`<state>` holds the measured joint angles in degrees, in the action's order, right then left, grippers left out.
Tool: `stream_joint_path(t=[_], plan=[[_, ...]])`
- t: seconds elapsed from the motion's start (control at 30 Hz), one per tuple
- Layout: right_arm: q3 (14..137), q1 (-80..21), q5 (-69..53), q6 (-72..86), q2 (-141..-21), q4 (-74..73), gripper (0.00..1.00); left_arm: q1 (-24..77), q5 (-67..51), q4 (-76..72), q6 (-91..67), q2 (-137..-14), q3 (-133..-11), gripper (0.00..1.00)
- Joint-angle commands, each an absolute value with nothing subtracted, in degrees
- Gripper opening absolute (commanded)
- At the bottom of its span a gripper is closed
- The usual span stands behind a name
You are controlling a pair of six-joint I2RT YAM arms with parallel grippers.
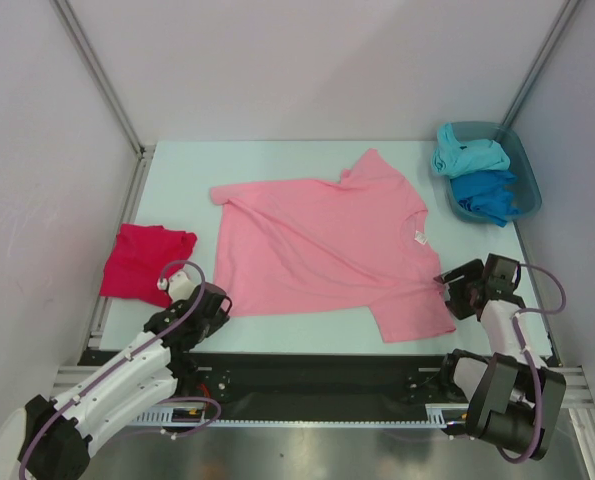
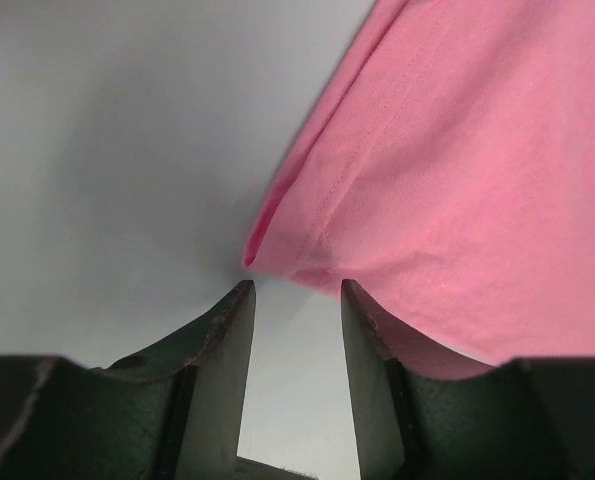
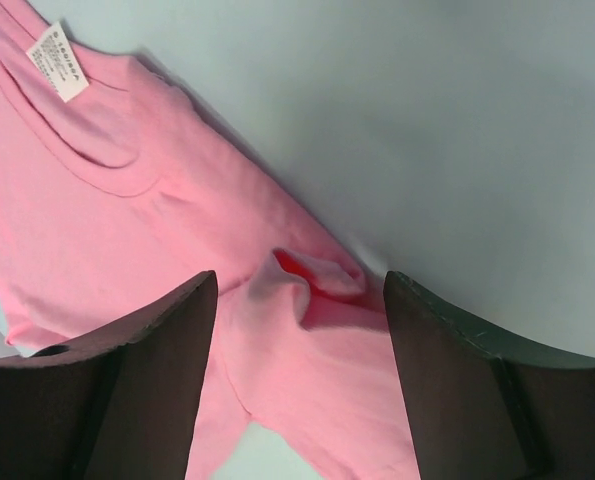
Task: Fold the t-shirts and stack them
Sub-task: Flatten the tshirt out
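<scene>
The left gripper will fold the near side of the light pink t-shirt [image 1: 322, 240] over lengthwise, so it will next grab the shirt by its near hem corner [image 1: 227, 309].
The light pink t-shirt [image 1: 322, 240] lies spread flat mid-table, its white neck tag [image 1: 418, 237] at the right. A crimson-magenta shirt [image 1: 145, 260] lies folded at the left. Turquoise [image 1: 467, 156] and blue [image 1: 487, 194] shirts sit in the teal tub. My left gripper [image 1: 215, 306] is open and empty at the pink shirt's near-left hem corner [image 2: 277, 240]; its gripper's tips [image 2: 295, 290] stand just short of the cloth. My right gripper [image 1: 454, 290] is open over a bunched shoulder and sleeve fold [image 3: 317, 285], the cloth lying between its wide fingers [image 3: 299, 282].
The teal plastic tub [image 1: 524, 165] stands at the back right corner. White enclosure walls and metal rails bound the table on the left, back and right. A black rail runs along the near edge by the arm bases.
</scene>
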<state>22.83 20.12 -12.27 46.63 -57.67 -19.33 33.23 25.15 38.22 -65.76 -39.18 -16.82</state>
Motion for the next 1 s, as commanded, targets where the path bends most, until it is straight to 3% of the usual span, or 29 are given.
stream_joint_path(t=[0.0, 0.8, 0.97], plan=[[24.3, 20.7, -9.4, 45.7, -55.6, -24.5, 0.72, 32.9, 24.6, 38.2, -64.6, -38.6, -18.8, 0.45], [21.8, 22.0, -12.1, 44.5, -54.2, -24.1, 0.68, 32.3, 22.5, 36.7, -65.0, -36.2, -15.3, 0.49], [21.5, 23.0, -13.2, 44.0, -54.4, -23.6, 0.68, 31.6, 21.1, 32.6, -64.2, -41.9, -14.9, 0.48]])
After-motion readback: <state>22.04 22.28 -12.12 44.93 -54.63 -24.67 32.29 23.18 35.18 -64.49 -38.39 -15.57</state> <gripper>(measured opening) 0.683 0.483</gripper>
